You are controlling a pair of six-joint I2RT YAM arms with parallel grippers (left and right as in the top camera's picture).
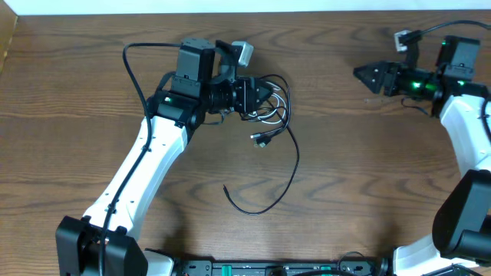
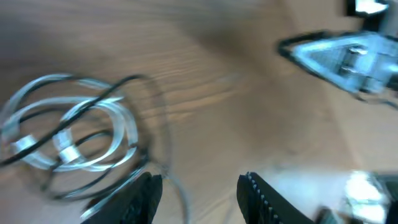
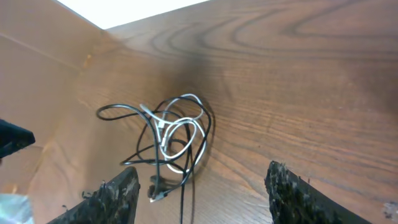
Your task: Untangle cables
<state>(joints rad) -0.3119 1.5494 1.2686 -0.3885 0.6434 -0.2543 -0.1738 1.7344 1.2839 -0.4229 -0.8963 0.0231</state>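
Observation:
I will next use my left gripper to grab the black cable by a loop at the tangle's edge and pull that cable free of the white loops.
The cables, a thin black one and a thin white one, lie looped in a small tangle on the wooden table. A long black tail curves toward the front. My left gripper is open at the tangle's left edge, with nothing between its fingers. In the blurred left wrist view the white loops lie to the left, ahead of the open fingers. My right gripper is open and empty, far to the right. The right wrist view shows the tangle ahead between its fingers.
The wooden table fills the view. A thick black cord loops off the left arm behind it. The right arm's white links stand at the right edge.

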